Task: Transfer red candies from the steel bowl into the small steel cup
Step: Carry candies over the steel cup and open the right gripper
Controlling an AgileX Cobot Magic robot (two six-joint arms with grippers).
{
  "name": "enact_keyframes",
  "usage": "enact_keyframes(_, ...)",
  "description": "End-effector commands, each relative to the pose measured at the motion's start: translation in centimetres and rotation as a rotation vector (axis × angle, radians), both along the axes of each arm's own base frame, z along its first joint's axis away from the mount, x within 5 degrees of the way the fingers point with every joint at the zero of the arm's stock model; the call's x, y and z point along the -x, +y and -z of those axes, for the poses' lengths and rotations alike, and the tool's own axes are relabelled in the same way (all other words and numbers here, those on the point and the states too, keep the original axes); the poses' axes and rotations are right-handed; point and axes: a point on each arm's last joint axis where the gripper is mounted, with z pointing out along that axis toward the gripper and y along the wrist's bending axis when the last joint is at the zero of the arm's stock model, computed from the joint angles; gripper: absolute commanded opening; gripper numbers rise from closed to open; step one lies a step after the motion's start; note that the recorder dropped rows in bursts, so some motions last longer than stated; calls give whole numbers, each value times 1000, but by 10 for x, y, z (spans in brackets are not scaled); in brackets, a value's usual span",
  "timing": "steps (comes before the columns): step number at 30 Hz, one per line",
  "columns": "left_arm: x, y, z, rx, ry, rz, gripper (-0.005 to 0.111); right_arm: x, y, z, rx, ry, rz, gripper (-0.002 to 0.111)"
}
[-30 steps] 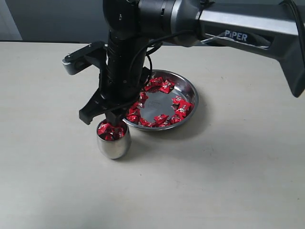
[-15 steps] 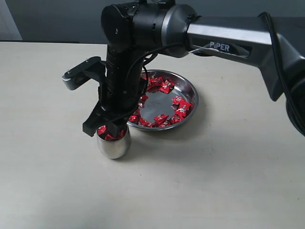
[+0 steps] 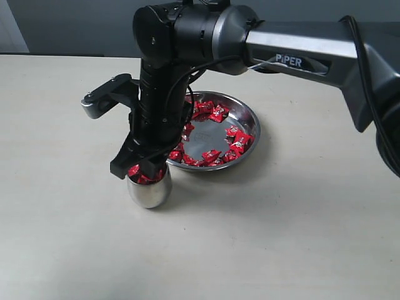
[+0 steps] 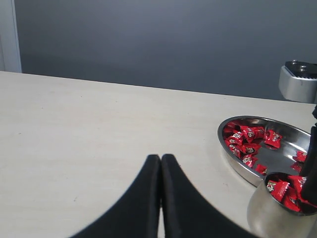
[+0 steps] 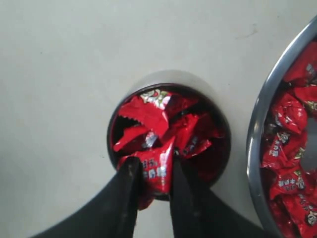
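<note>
The pinched red candy (image 5: 156,171) hangs inside the cup's rim, over the heaped candies. I should open my right gripper now, as the red candy would lie in the cup.
The small steel cup (image 3: 150,191) stands on the table just left of the steel bowl (image 3: 253,122) and is heaped with red candies (image 5: 148,116). My right gripper (image 5: 154,171) hangs right over the cup's rim (image 5: 148,79), shut on one red candy (image 5: 158,167) that is pinched between its black fingers. More red candies (image 3: 238,140) lie around the bowl's edge, and its flat middle is bare. My left gripper (image 4: 161,159) is shut and empty, well above the table, apart from the cup (image 4: 267,218) and the bowl (image 4: 237,166).
The right arm's black wrist (image 3: 162,94) and its grey side bracket (image 3: 100,100) stand over the cup and cover the bowl's left rim. Bare beige tabletop (image 3: 281,237) surrounds both vessels.
My right gripper has come down a little with the candy, from just above the cup to its mouth. The cup, the bowl and the left gripper have stayed put.
</note>
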Motion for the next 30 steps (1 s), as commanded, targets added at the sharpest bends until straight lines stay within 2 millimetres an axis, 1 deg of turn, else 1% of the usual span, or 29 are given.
enact_keyframes(1, 0, 0, 0, 3, -7, 6, 0, -2, -2, 0, 7, -12, -10, 22)
enact_keyframes(10, 0, 0, 0, 3, -7, 6, 0, -2, -2, 0, 2, -20, -22, 23)
enact_keyframes(11, 0, 0, 0, 3, -7, 6, 0, -2, -2, 0, 3, -21, -22, 27)
enact_keyframes(14, 0, 0, 0, 3, -7, 6, 0, -3, -2, 0, 2, -30, -22, 45)
enact_keyframes(15, 0, 0, 0, 3, -7, 6, 0, -3, -2, 0, 1, -31, -22, 48)
enact_keyframes(21, 0, 0, 0, 3, -7, 6, 0, -5, -1, -1, -11, -57, -20, 50)
enact_keyframes(25, 0, 0, 0, 3, -7, 6, 0, -12, -6, -10, 17, -157, 21, 50)
enact_keyframes(28, 0, 0, 0, 3, -7, 6, 0, -25, -16, -25, 64, -316, 95, 50)
enact_keyframes(30, 0, 0, 0, 3, -7, 6, 0, -38, -25, -32, 103, -432, 166, 50)
